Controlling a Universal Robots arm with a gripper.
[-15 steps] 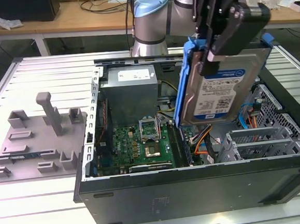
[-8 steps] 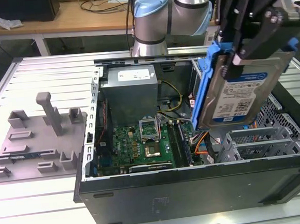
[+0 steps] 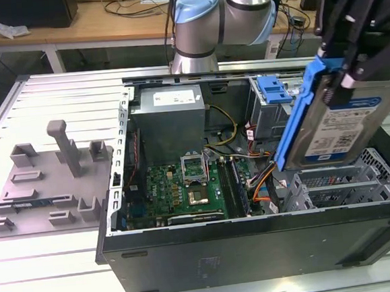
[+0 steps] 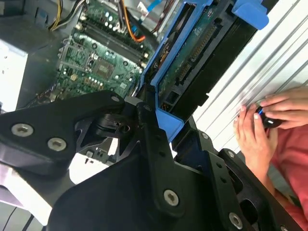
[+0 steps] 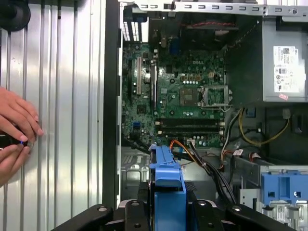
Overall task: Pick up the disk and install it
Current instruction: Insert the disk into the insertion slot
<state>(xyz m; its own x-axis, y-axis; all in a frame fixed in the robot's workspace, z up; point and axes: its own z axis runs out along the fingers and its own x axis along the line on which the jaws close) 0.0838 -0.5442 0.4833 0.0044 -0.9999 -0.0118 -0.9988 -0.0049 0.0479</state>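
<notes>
The gripper needs to keep holding the disk until the disk is lower, because the disk's lower edge [image 3: 315, 165] hangs tilted above the grey drive cage [image 3: 347, 185].
The disk [image 3: 342, 127], a silver drive with a blue-and-white label in a blue carrier, hangs on edge and tilted above the open computer case [image 3: 257, 249], at the exterior view's right. My black gripper [image 3: 343, 73] is shut on its upper part. Below it lies the grey drive cage [image 3: 347, 185]. In the second wrist view the disk [image 4: 202, 53] shows its circuit-board side, clamped by the gripper [image 4: 159, 120]. In the first wrist view the blue carrier edge [image 5: 167, 187] sticks out from the gripper [image 5: 168, 214] over the case floor.
Inside the case are a green motherboard [image 3: 185, 187], a grey power supply [image 3: 172, 117], orange and yellow cables, and a blue latch on a metal cage [image 3: 271, 89]. A grey fixture with an upright post [image 3: 63, 146] lies to the exterior view's left. A person's hands [image 5: 17, 125] hold a small dark device beside the case.
</notes>
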